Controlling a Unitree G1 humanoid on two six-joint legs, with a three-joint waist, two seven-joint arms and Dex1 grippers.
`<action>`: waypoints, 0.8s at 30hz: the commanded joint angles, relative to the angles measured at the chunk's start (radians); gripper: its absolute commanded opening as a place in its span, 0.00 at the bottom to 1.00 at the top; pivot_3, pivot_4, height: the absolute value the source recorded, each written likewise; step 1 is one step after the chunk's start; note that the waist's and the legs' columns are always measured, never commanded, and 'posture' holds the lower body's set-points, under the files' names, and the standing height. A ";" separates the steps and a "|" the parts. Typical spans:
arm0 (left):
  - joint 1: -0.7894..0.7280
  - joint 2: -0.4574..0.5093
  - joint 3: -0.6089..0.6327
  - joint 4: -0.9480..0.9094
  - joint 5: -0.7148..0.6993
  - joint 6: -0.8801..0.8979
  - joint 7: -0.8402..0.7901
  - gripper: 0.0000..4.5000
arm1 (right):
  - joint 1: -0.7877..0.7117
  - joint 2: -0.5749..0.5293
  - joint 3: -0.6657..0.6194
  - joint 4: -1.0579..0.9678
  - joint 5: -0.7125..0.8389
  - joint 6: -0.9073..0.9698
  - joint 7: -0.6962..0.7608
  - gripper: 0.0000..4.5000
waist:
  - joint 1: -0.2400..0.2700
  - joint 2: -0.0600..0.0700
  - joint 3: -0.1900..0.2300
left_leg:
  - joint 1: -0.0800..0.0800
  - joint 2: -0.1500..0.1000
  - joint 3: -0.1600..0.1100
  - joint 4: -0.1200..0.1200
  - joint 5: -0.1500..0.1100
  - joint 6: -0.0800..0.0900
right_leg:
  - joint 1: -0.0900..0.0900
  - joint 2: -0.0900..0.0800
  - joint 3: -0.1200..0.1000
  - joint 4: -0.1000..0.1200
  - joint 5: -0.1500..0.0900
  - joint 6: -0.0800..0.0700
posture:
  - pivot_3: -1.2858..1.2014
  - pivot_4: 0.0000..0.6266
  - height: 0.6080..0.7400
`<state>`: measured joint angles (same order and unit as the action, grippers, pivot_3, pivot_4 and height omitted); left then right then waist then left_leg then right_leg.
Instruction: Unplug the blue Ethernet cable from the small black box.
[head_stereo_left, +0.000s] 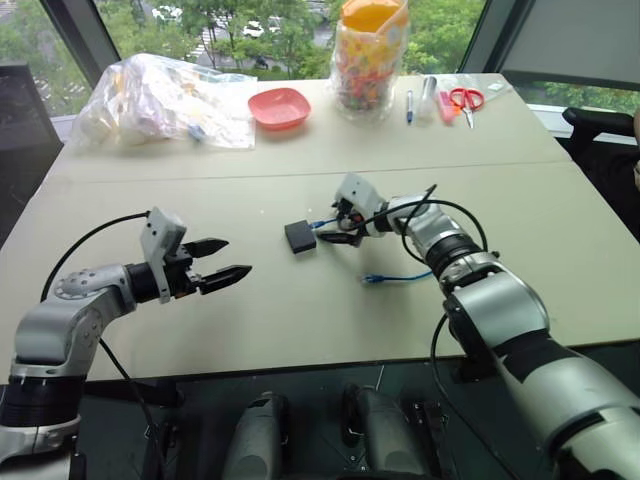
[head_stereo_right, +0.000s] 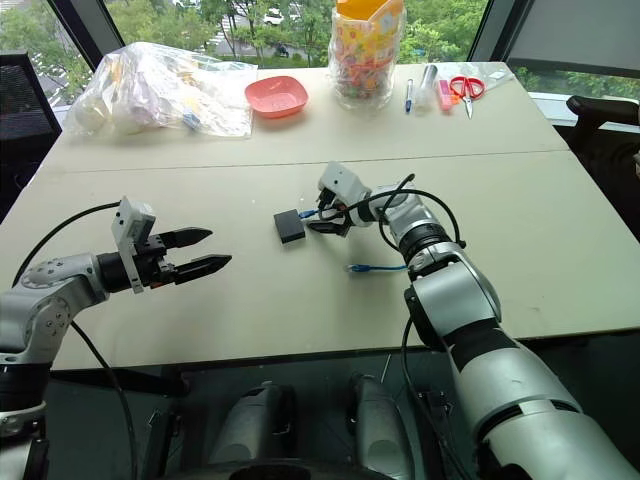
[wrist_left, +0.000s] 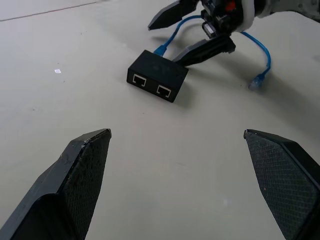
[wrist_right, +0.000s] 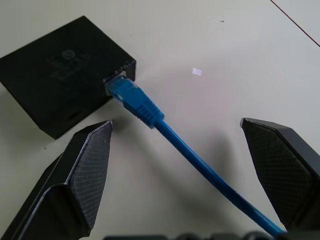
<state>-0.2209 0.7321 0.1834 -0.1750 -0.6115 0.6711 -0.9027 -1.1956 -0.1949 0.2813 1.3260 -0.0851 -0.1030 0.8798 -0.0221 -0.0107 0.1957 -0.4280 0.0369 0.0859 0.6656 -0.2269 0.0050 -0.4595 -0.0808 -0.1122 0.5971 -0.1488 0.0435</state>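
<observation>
The blue plug (wrist_left: 160, 50) and my other gripper's fingers crowd one side of the box. My left gripper should grab the box by the side with empty ports next.
The small black box (head_stereo_left: 300, 236) lies flat near the middle of the beige table (head_stereo_left: 200, 330). The blue Ethernet cable (wrist_right: 200, 165) is plugged into the side of the box facing my right arm, its blue plug (wrist_right: 131, 101) seated in the port. The cable curves back under my right wrist, and its free end (head_stereo_left: 375, 279) rests on the table. My right gripper (head_stereo_left: 335, 228) is open, low over the table, with one finger on each side of the cable just behind the plug and touching nothing. My left gripper (head_stereo_left: 237, 256) hovers open to the left of the box, pointing at it.
Two empty ports (wrist_left: 150, 85) show on the box's side towards my left gripper. At the far edge stand a clear plastic bag (head_stereo_left: 160, 100), a pink bowl (head_stereo_left: 279, 107), a jar of colourful pieces (head_stereo_left: 370, 55), a pen (head_stereo_left: 409, 105) and red scissors (head_stereo_left: 465, 100).
</observation>
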 joint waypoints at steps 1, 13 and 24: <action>0.008 0.005 0.036 -0.028 -0.006 -0.004 0.023 0.99 | -0.038 0.059 0.014 0.016 -0.069 -0.036 0.013 0.67 | -0.004 0.000 0.000 | 0.002 0.003 0.000 0.000 0.000 0.000 | 0.001 0.000 0.000 0.000 0.000 0.000 | 0.52 0.24 1.00; -0.280 -0.003 -0.048 0.380 0.110 -0.151 -0.068 0.99 | -0.051 -0.077 0.103 -0.085 -0.303 -0.350 -0.238 0.34 | 0.012 0.001 0.000 | 0.000 0.002 0.002 0.000 0.000 -0.001 | -0.001 0.000 0.000 0.001 -0.001 -0.003 | 0.52 0.24 1.00; -0.583 -0.090 -0.143 0.769 0.240 -0.294 -0.206 0.99 | 0.063 -0.080 -0.042 -0.151 -0.129 -0.268 -0.065 0.34 | -0.004 0.000 0.000 | -0.001 -0.002 0.007 -0.002 0.000 0.000 | -0.002 0.000 0.001 0.001 0.001 0.002 | 0.52 0.24 1.00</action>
<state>-0.7871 0.6396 0.0264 0.5971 -0.3790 0.4010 -1.0944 -1.0949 -0.2833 0.2851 1.1807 -0.2592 -0.3933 0.8011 -0.0265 -0.0110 0.1956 -0.4294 0.0353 0.0935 0.6636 -0.2263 0.0052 -0.4617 -0.0810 -0.1110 0.5982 -0.1478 0.0453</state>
